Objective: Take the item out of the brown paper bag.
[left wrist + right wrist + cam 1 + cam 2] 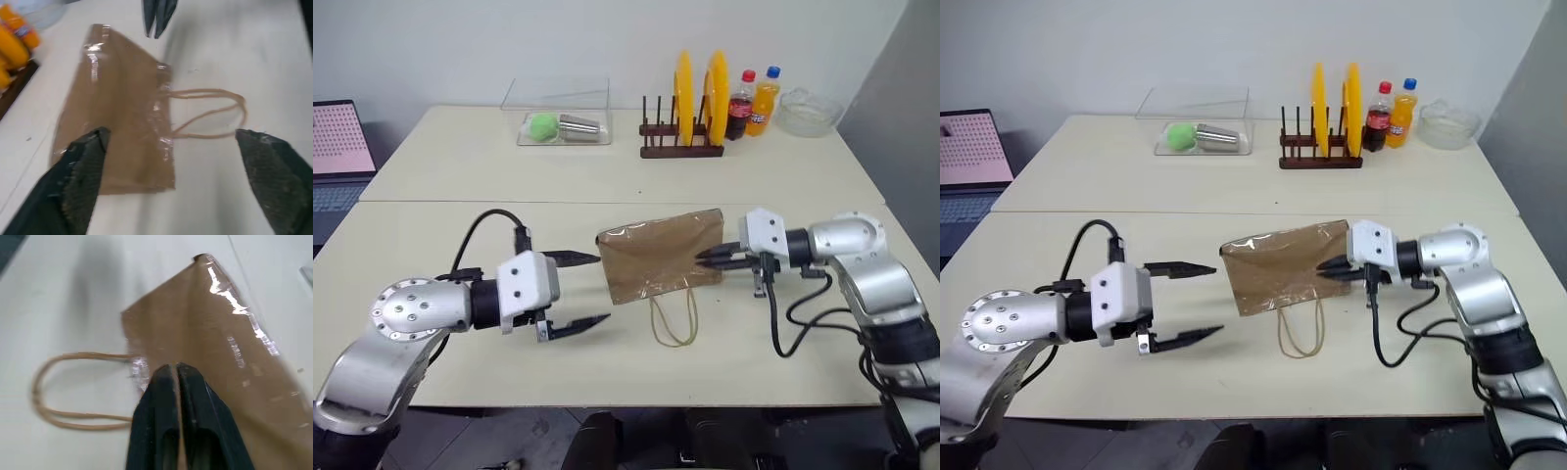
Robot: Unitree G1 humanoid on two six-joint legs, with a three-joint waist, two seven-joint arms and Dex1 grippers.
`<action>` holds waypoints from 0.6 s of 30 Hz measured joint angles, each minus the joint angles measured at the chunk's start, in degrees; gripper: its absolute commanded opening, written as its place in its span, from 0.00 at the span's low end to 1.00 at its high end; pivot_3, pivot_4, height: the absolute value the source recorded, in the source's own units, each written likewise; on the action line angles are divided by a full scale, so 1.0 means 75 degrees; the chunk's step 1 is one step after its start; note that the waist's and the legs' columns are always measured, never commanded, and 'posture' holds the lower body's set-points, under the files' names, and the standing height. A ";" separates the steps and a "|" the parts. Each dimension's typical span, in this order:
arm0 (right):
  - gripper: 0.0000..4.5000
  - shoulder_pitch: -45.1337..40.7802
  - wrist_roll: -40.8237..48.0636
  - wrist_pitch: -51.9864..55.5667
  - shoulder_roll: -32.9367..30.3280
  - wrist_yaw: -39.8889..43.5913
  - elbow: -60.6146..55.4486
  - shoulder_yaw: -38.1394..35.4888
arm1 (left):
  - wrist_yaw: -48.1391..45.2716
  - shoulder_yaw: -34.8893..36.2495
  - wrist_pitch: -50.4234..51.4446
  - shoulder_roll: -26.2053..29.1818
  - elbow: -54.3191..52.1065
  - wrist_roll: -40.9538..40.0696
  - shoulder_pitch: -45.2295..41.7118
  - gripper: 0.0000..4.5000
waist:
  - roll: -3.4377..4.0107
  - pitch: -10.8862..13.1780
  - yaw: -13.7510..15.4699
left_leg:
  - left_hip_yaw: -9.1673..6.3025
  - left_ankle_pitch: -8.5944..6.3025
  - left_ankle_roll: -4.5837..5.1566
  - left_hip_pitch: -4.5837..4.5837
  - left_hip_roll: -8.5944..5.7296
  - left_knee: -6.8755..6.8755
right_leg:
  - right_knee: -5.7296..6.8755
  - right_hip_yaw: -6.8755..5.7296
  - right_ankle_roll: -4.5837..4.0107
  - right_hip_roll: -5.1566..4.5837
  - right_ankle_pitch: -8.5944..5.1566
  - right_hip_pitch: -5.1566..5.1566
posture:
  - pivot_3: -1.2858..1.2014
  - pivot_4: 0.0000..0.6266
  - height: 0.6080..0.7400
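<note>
I should grab a thin loop handle of the brown paper bag [656, 257] [120, 122] with my left gripper next, because the bag lies flat and wide while its handles hang free.
The brown paper bag [656, 257] lies flat in the middle of the near table, its loop handles [674, 318] trailing toward me. The bag is visible. My left gripper [602, 288] hovers just left of the bag, wide open and pointing at it, with nothing between its fingers [80, 181]. My right gripper [702, 260] reaches in from the right, its tips at the bag's right edge near the handle end. In the right wrist view its fingertips [165, 374] sit pressed together over the bag's edge. Nothing shows between them.
On the far table stand a wooden rack with yellow plates [690, 108], two soda bottles [752, 103], a glass bowl [808, 111] and a clear box [563, 122] holding a green ball and a metal cup. A laptop [337, 157] sits at the left edge.
</note>
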 measured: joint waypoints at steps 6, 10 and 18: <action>0.77 0.2263 0.0134 0.1099 -0.0008 -0.1434 -0.1992 -0.0192 | -0.0832 -0.1730 -0.2138 -0.0518 0.1682 0.1536 -0.1461 1.00 | -0.0001 -0.0001 0.0009 | 0.0014 0.0000 0.0001 0.0001 0.0001 0.0004 | 0.0002 0.0004 0.0036 0.0002 -0.0018 0.0002 | 0.52 0.24 1.00; 0.84 0.3218 0.0315 0.1736 -0.0076 -0.1950 -0.3240 -0.0149 | -0.0865 -0.2644 -0.3222 -0.1179 0.2680 0.2432 -0.2069 1.00 | -0.0004 -0.0003 0.0000 | 0.0011 0.0000 0.0001 -0.0002 0.0002 0.0004 | 0.0001 0.0003 0.0046 0.0006 -0.0023 0.0001 | 0.52 0.24 1.00; 0.84 0.4289 0.0607 0.2641 -0.0238 -0.2771 -0.4489 -0.0065 | -0.0665 -0.3482 -0.4055 -0.2388 0.3983 0.3291 -0.2832 1.00 | -0.0015 -0.0006 -0.0001 | 0.0005 0.0000 0.0002 -0.0003 -0.0002 0.0012 | 0.0000 0.0000 0.0055 0.0007 -0.0023 0.0007 | 0.52 0.24 1.00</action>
